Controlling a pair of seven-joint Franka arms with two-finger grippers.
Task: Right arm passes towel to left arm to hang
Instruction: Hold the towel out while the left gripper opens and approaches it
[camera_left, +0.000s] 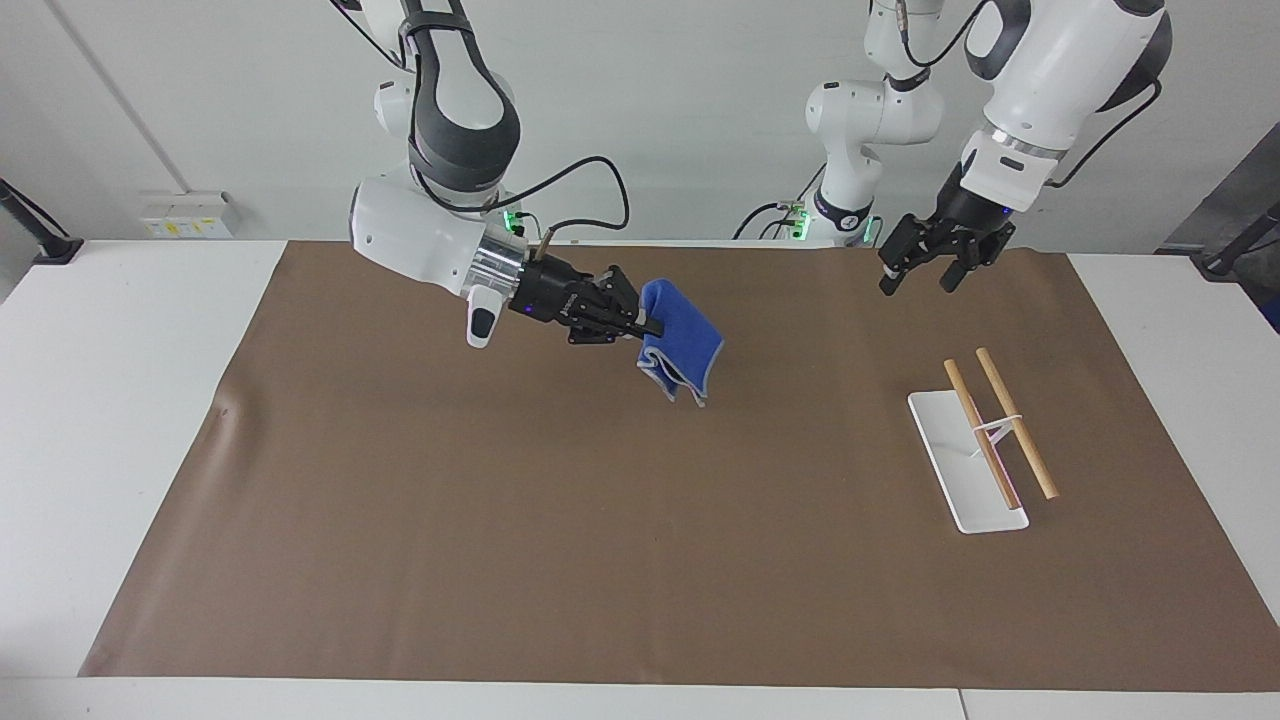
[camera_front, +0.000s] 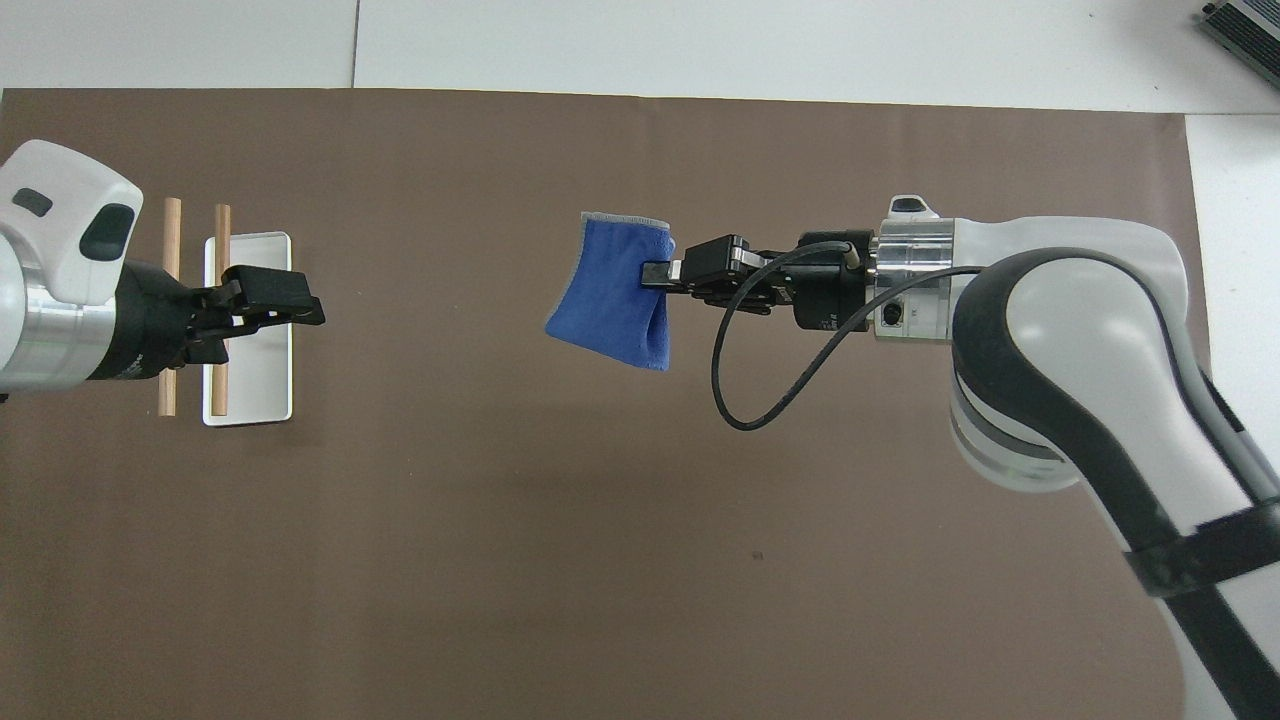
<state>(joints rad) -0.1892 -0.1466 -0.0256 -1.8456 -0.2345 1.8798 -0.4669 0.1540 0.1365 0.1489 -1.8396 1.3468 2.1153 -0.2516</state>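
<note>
My left gripper grabs the blue towel by its free edge next, because my right gripper covers one edge.
My right gripper is shut on one edge of the blue towel and holds it out sideways in the air over the middle of the brown mat. The towel hangs folded from the fingers, clear of the mat. In the overhead view the towel sticks out from the right gripper toward the left arm's end. My left gripper is open and empty, raised in the air. In the overhead view the left gripper shows over the rack, apart from the towel.
A small rack stands on the mat at the left arm's end: a white base plate with two wooden rods held above it on a thin white stand. White table surrounds the mat.
</note>
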